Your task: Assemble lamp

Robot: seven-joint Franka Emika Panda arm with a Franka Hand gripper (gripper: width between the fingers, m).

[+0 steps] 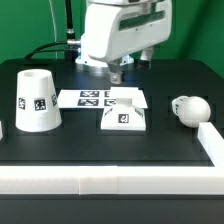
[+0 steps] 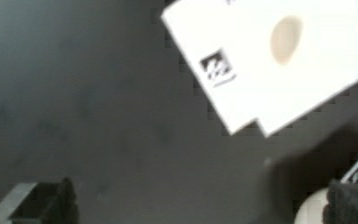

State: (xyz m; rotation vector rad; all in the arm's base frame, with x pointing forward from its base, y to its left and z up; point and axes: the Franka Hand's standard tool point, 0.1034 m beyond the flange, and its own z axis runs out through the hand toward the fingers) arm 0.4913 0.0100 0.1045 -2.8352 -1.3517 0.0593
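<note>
The lamp base has a raised neck (image 1: 124,96), and my gripper will pick it up there. Its round hole then stays free for the bulb (image 1: 190,108).
The low square lamp base (image 1: 124,116) sits on the black table, mid-scene, tag facing front. In the wrist view it (image 2: 274,60) is a white slab with a round hole and a tag. The tapered shade (image 1: 38,100) stands at the exterior view's left. The rounded bulb (image 1: 190,108) lies at the right. My gripper (image 1: 117,73) hangs above the table just behind the base, touching nothing. In the wrist view the gripper (image 2: 194,205) is open and empty, with only black table between its dark fingertips (image 2: 30,200).
The marker board (image 1: 100,98) lies flat behind the base. A white raised rail (image 1: 110,180) runs along the table's front edge and up the exterior view's right side (image 1: 212,140). A white tagged edge (image 2: 345,178) shows beside one fingertip.
</note>
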